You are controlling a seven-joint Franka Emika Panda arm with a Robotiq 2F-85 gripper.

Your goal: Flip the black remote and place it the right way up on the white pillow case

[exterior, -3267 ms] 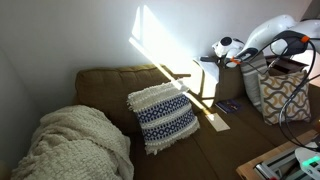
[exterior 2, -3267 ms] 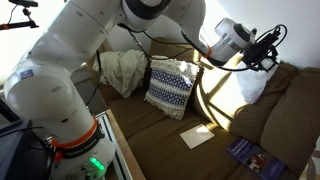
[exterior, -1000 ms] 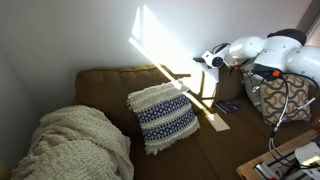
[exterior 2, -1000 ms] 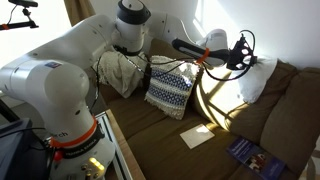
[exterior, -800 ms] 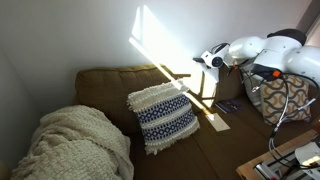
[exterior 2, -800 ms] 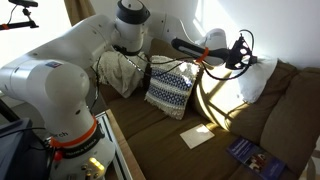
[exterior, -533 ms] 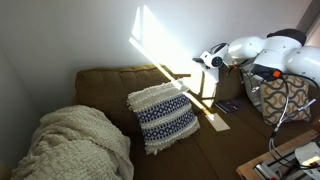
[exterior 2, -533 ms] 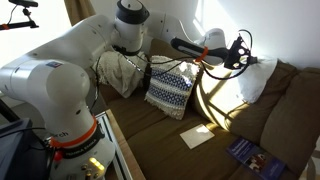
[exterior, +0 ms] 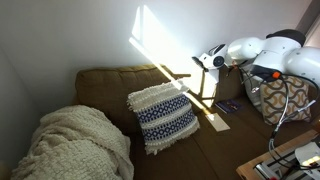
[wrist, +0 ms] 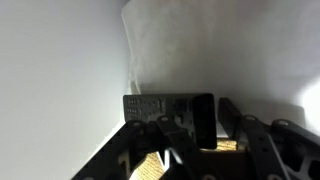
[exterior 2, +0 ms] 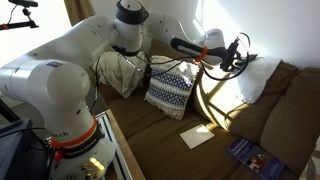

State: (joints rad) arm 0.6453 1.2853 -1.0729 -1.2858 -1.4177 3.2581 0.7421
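The black remote's long edge meets the white pillow case (wrist: 175,65) beyond my gripper's fingers and would rest there, so my gripper needs to open.
My gripper (wrist: 217,118) is shut on one end of the black remote (wrist: 150,108), whose buttoned face shows in the wrist view against the white wall. In both exterior views the gripper (exterior 2: 208,46) (exterior: 207,58) holds the remote (exterior 2: 185,45) down on top of the sofa back, in the sunlit patch. The white pillow case (exterior 2: 198,135) is draped over the sofa back beside the gripper. It also shows as a small bright strip in an exterior view (exterior: 216,122).
A fringed blue-and-white cushion (exterior: 162,115) (exterior 2: 170,88) leans on the sofa back. A cream blanket (exterior: 70,145) is heaped at one end. A purple booklet (exterior 2: 248,153) lies on the seat. A white pillow (exterior 2: 258,80) and a patterned cushion (exterior: 282,95) sit by the arm.
Since 3.3 s ago the arm has swung in over the sofa back with the remote. In the last second it has only crept a little.
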